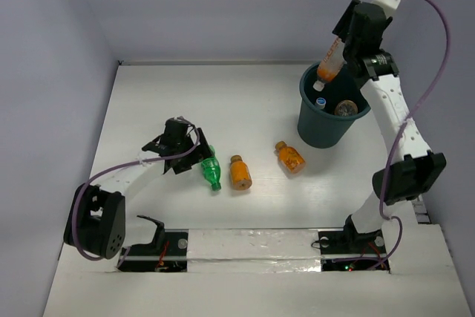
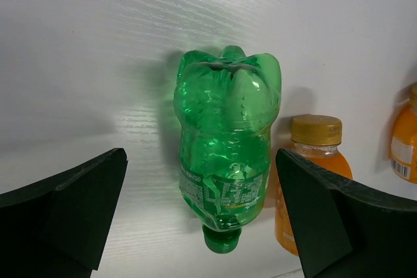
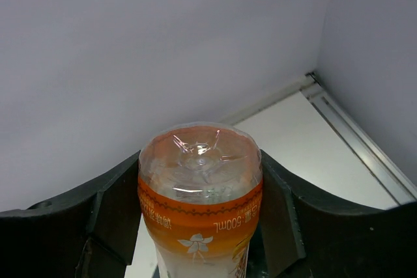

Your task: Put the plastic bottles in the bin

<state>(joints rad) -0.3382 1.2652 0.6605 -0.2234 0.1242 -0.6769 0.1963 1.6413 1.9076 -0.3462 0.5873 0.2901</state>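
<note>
The green bottle (image 1: 211, 171) (image 2: 225, 142) is still below the fingers of my left gripper, so the gripper needs to lower before it closes on the bottle.
The dark teal bin (image 1: 315, 120) stands at the back right with at least two bottles inside. My right gripper (image 1: 343, 44) is shut on a long orange labelled bottle (image 1: 329, 64) and holds it cap down, tilted, above the bin's rim; its clear base shows between the fingers in the right wrist view (image 3: 199, 180). A green bottle (image 1: 211, 171) lies on the table, also in the left wrist view (image 2: 225, 154). My left gripper (image 1: 185, 152) is open over it, jaws either side, not touching. Two stubby orange bottles (image 1: 240, 172) (image 1: 290, 157) lie to its right.
White walls enclose the table at the back and both sides. The stubby orange bottle (image 2: 313, 174) lies close beside the green bottle, just behind my left gripper's right finger. A second orange bottle (image 2: 405, 141) shows at the right edge.
</note>
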